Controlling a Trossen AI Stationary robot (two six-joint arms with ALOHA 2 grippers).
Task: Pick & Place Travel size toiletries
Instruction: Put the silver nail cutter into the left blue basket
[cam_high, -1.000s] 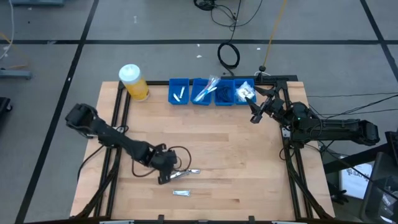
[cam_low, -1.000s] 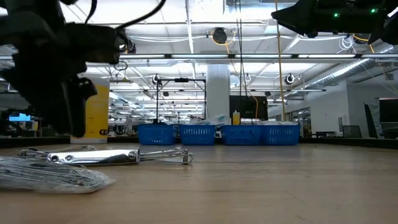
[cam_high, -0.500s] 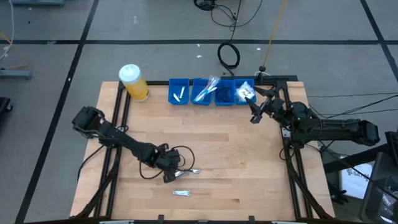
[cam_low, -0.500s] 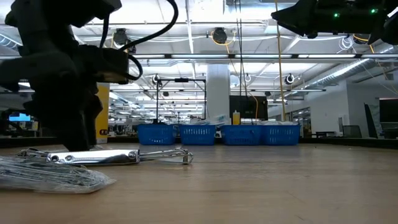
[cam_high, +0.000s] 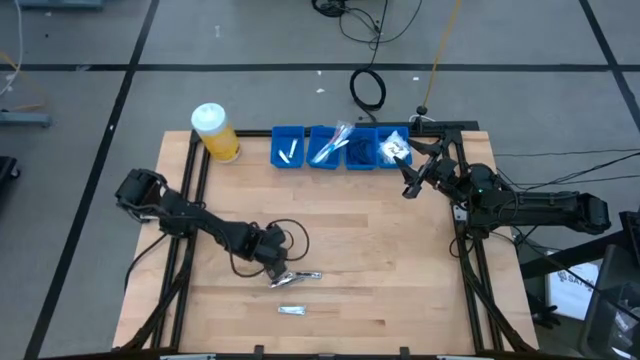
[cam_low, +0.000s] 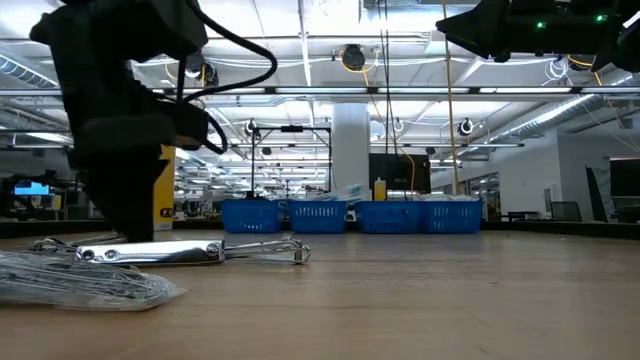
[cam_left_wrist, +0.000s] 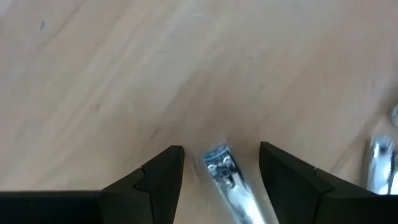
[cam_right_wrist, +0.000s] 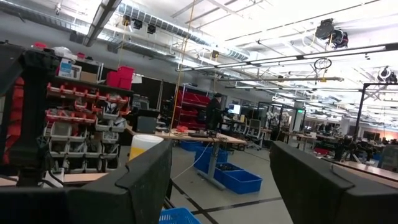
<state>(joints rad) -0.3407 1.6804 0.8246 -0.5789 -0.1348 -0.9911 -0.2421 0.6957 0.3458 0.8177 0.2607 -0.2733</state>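
The robot's left gripper will sort the silver nail clipper into the blue bin, so next it will grab the clipper (cam_left_wrist: 221, 162) around its middle.
A slim silver toiletry (cam_high: 300, 276) lies flat on the wooden table; it also shows in the low view (cam_low: 190, 252). My left gripper (cam_high: 279, 272) is open and low over the toiletry's left end. In the left wrist view the silver end (cam_left_wrist: 221, 169) sits between the two fingers, touching neither. A second, plastic-wrapped packet (cam_high: 293, 310) lies nearer the table's near edge (cam_low: 80, 278). My right gripper (cam_high: 415, 178) hangs open in the air near the blue tray's right end; its wrist view looks out into the room (cam_right_wrist: 221, 180).
The blue compartment tray (cam_high: 340, 147) stands along the far edge and holds several small items. The yellow white-capped jar (cam_high: 215, 132) stands to its left. A black cable loops beside my left gripper. Bare wood lies in the table's middle and to the right.
My left gripper has moved toward the table's right edge and slightly toward the far edge. It has come down over the silver toiletry's left end. The toiletry and the packet have stayed where they were.
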